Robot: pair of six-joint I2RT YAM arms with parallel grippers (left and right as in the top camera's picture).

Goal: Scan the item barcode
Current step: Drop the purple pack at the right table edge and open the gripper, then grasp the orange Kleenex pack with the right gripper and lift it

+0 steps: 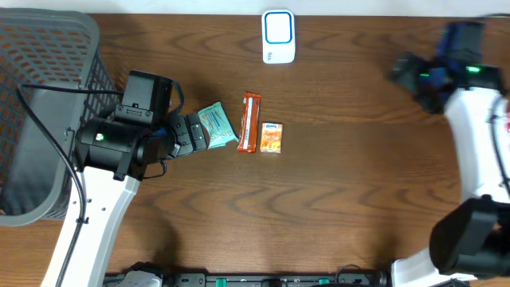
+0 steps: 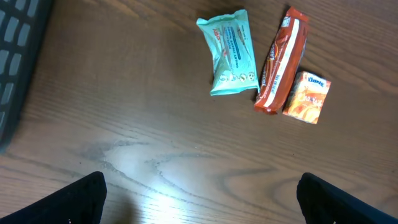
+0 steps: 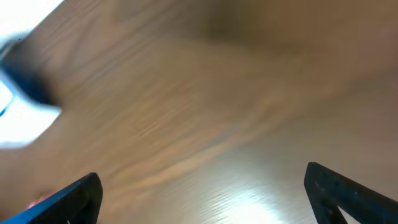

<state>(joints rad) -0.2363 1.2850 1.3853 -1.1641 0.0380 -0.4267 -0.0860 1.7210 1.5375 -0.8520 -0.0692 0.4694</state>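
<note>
The labelled end of the small orange tissue box should stay free for barcode scanning, so my right gripper should next grab the box by its orange end (image 1: 271,145).
Three items lie side by side mid-table: a teal packet (image 1: 217,126) (image 2: 229,52), a red-brown bar (image 1: 250,122) (image 2: 283,61) and a small orange tissue packet (image 1: 272,137) (image 2: 307,97). The white and blue scanner (image 1: 278,37) stands at the far edge, and shows as a blur at the left of the right wrist view (image 3: 18,112). My left gripper (image 1: 198,133) (image 2: 201,199) is open and empty, just left of the teal packet. At the far right my right gripper (image 1: 401,72) (image 3: 202,196) is open, empty and blurred by motion.
A large grey mesh basket (image 1: 40,119) (image 2: 15,50) fills the left end of the table, behind my left arm. Bare wood lies in front of the items and between them and the right arm.
</note>
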